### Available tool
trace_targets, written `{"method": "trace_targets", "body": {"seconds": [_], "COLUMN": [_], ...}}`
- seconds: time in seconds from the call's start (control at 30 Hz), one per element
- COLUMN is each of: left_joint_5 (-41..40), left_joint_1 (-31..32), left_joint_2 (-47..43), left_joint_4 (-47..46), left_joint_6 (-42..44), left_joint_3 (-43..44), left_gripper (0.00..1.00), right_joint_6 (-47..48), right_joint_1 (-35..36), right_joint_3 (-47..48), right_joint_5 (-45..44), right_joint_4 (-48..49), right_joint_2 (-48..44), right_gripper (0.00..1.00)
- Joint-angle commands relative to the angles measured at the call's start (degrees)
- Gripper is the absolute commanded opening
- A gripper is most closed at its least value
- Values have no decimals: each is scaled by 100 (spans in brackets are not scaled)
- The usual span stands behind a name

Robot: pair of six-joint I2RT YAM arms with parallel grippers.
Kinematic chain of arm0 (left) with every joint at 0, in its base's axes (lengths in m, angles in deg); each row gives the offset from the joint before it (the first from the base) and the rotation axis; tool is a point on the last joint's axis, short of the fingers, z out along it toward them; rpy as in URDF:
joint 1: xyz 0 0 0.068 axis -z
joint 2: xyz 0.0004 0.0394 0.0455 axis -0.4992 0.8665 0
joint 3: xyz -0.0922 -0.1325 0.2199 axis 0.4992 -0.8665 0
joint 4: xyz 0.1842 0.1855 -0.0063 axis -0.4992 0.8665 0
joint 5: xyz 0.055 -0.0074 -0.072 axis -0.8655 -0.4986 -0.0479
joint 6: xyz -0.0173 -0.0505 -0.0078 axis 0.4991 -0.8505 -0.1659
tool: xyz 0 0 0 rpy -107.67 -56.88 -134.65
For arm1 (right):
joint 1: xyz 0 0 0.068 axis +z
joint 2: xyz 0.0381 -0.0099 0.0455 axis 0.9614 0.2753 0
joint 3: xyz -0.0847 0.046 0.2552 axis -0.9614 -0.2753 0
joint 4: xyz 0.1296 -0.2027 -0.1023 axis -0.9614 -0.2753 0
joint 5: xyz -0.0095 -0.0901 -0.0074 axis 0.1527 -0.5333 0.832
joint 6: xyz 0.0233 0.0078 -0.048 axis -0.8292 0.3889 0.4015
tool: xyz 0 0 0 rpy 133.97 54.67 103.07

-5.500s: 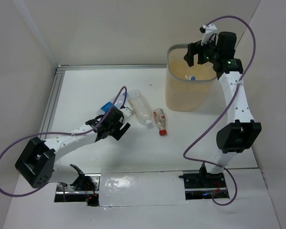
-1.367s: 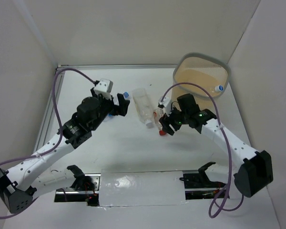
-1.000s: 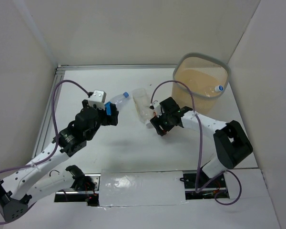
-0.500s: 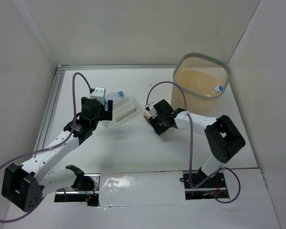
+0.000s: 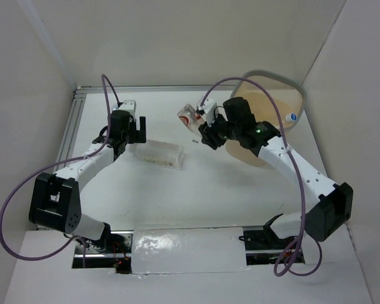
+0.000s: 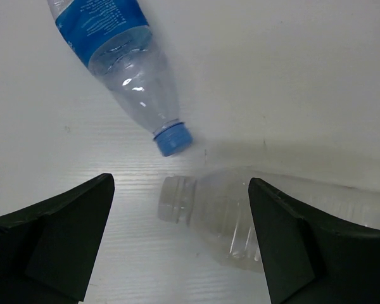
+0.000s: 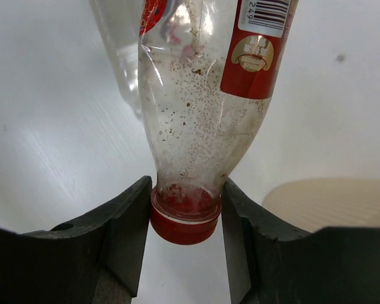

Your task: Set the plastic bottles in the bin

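Observation:
My left gripper grabs the blue-labelled bottle's neck at the blue cap [image 6: 170,134] next, to put it in the bin. That leaves the bottle's body free to enter.
My right gripper [image 5: 206,130] is shut on the red cap and neck of a red-labelled plastic bottle [image 5: 190,117], which it holds above the table just left of the bin [image 5: 270,76]. In the right wrist view the pads [image 7: 130,221] squeeze the cap [image 7: 185,223], with the bottle body [image 7: 202,95] pointing away. My left gripper [image 5: 132,135] hovers open at the back left. In the left wrist view its gripper [image 6: 180,215] stands over the capped end of a clear bottle [image 6: 240,209], next to a blue-labelled bottle [image 6: 114,44] with a blue cap. The clear bottle [image 5: 159,152] lies on the table.
The beige bin holds a bottle with a blue-topped cap [image 5: 292,118]. Its beige wall [image 7: 329,202] shows at the right in the right wrist view. Another clear bottle [image 7: 117,57] lies below the held one. White walls enclose the table, and a metal rail [image 5: 69,136] runs along its left edge.
My right gripper has risen from the table with the red-labelled bottle and moved back toward the bin. My left arm has swung toward the back left, and the clear bottle now lies right of it.

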Motion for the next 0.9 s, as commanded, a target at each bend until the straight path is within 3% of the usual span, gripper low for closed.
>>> {"method": "trace_targets", "body": {"seconds": [0.0, 0.17, 0.27, 0.33, 0.5, 0.63, 0.67, 0.7, 0.87], "left_joint_5": [264, 107, -184, -438, -448, -316, -264, -263, -61], "left_joint_1": [17, -150, -150, -150, -396, -519, -572, -572, -572], "left_joint_2": [29, 143, 275, 328, 328, 468, 521, 574, 855], "left_joint_4": [-236, 360, 634, 792, 925, 1030, 1030, 1082, 1083], "left_joint_6": [-348, -1262, -1580, -1685, -1738, -1738, -1738, -1738, -1686], "left_joint_3": [335, 712, 844, 845, 784, 783, 783, 783, 906], "left_gripper": [100, 100, 100, 100, 100, 100, 100, 100, 100], "right_joint_6": [281, -97, -335, -546, -801, -608, -547, -546, -336], "right_joint_1": [-161, -670, -943, -1197, -2525, -3018, -3088, -3150, -3361], "right_joint_3": [752, 1105, 1158, 1384, 1763, 1992, 1992, 1992, 1817], "right_joint_5": [329, 14, -958, -1322, -717, -24, 117, 319, 795], "right_joint_4": [-17, 993, 1564, 1566, 882, 135, 12, -77, -139], "right_joint_2": [-367, -702, -773, -659, -255, -52, 18, 18, -183], "right_gripper": [21, 21, 21, 21, 22, 40, 57, 64, 87]}}
